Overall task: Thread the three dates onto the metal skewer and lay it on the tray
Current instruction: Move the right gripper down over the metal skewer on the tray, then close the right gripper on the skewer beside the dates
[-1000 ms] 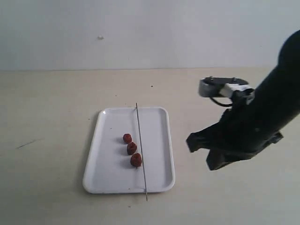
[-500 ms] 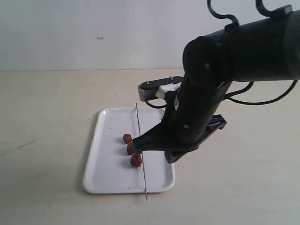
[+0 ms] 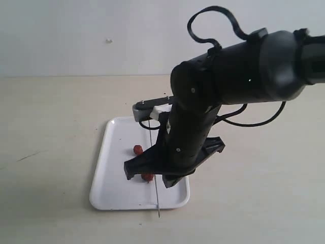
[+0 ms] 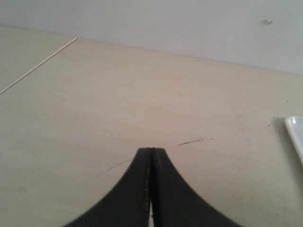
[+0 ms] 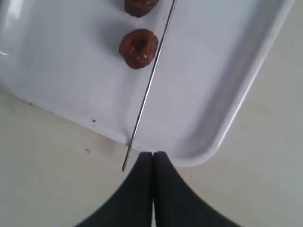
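Note:
I need to pick up the skewer next with my right gripper, by its body near the skewer's overhanging end [image 3: 157, 195] [image 5: 140, 112]. Then I can thread the dates onto the skewer's other end.
The white tray [image 3: 109, 173] lies on the table with the thin metal skewer [image 3: 157, 199] lying lengthwise across it, its near end past the rim. Two dates [image 3: 137, 150] [image 3: 148, 177] show beside the skewer; my right arm [image 3: 195, 127] hides a third. In the right wrist view the right gripper [image 5: 153, 155] is shut and empty, above the tray's [image 5: 227, 71] near rim, just beside the skewer's [image 5: 150, 85] end, with a date [image 5: 138, 48] farther in. The left gripper [image 4: 151, 150] is shut and empty over bare table, with the tray's corner [image 4: 296, 132] off to one side.
The tan table runs back to a pale wall. A dark scratch [image 3: 30, 156] marks the table left of the tray. A seam or edge line [image 4: 38, 66] crosses the table far from the left gripper.
My right arm has swung in from the right side and now hangs over the tray, covering the middle date. Tray, skewer and dates have not moved.

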You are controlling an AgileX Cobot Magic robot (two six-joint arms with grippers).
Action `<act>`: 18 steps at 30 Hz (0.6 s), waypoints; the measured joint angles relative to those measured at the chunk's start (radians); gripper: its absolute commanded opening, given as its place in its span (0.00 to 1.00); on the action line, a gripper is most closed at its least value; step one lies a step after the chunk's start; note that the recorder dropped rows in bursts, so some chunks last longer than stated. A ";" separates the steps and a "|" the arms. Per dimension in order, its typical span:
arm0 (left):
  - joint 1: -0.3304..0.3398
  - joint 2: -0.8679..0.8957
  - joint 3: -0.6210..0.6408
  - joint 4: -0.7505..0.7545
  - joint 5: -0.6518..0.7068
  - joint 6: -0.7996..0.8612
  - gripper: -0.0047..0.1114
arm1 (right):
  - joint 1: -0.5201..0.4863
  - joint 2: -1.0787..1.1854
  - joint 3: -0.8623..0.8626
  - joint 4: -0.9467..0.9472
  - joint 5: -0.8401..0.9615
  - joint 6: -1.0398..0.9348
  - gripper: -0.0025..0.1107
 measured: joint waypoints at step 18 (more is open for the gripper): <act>0.000 0.000 0.000 0.000 0.000 0.000 0.04 | 0.000 0.085 0.000 0.006 -0.099 0.026 0.36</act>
